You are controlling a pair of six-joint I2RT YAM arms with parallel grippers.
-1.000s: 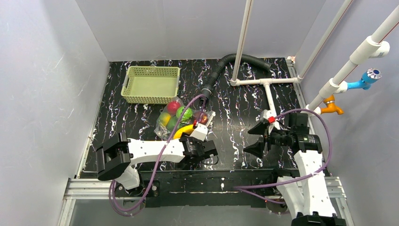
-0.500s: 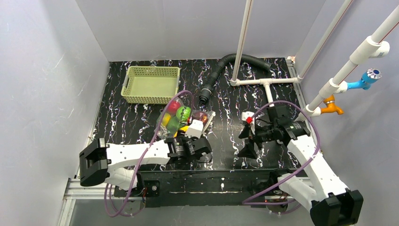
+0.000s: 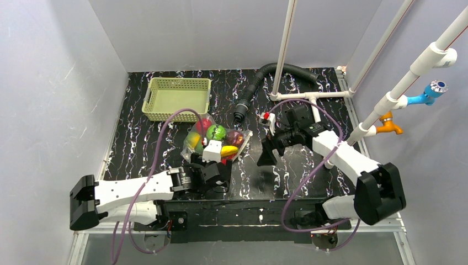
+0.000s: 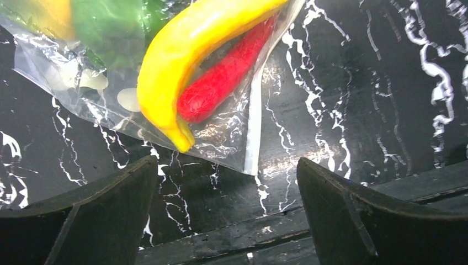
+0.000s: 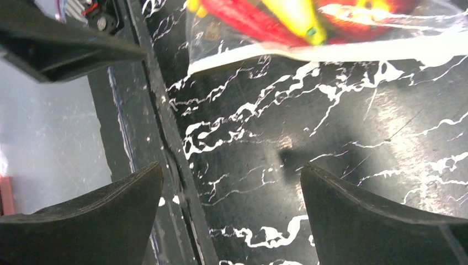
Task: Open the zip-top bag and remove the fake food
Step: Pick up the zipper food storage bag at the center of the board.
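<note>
The white zip strip [image 3: 242, 148] [image 5: 331, 52] of the bag is the part my right gripper needs to grab next. The bag can then be moved and turned so that my left gripper can take hold of it.
The clear zip-top bag [image 3: 216, 141] lies shut on the black table, with its white zip strip [image 4: 253, 118] on the right-hand edge. Inside it I see a yellow banana [image 4: 182, 49], a red chili [image 4: 226, 77], a green piece [image 3: 215, 132] and a red apple [image 3: 204, 125]. My left gripper [image 3: 215, 175] is open and empty, just above the table in front of the bag's near corner [image 4: 225, 179]. My right gripper [image 3: 266, 148] is open and empty, just right of the zip edge [image 5: 232, 171]. The strip [image 5: 331, 52] shows ahead of it.
A pale green lattice basket [image 3: 176, 98] stands behind the bag at the back left. A black corrugated hose [image 3: 259, 83] and a white pipe frame [image 3: 309, 96] lie at the back right. The table's front rail [image 4: 232, 232] runs just under my left gripper.
My left gripper has shifted left toward the bag's near corner. My right gripper has swung left and further back, up to the bag's zip edge. The bag has stayed put.
</note>
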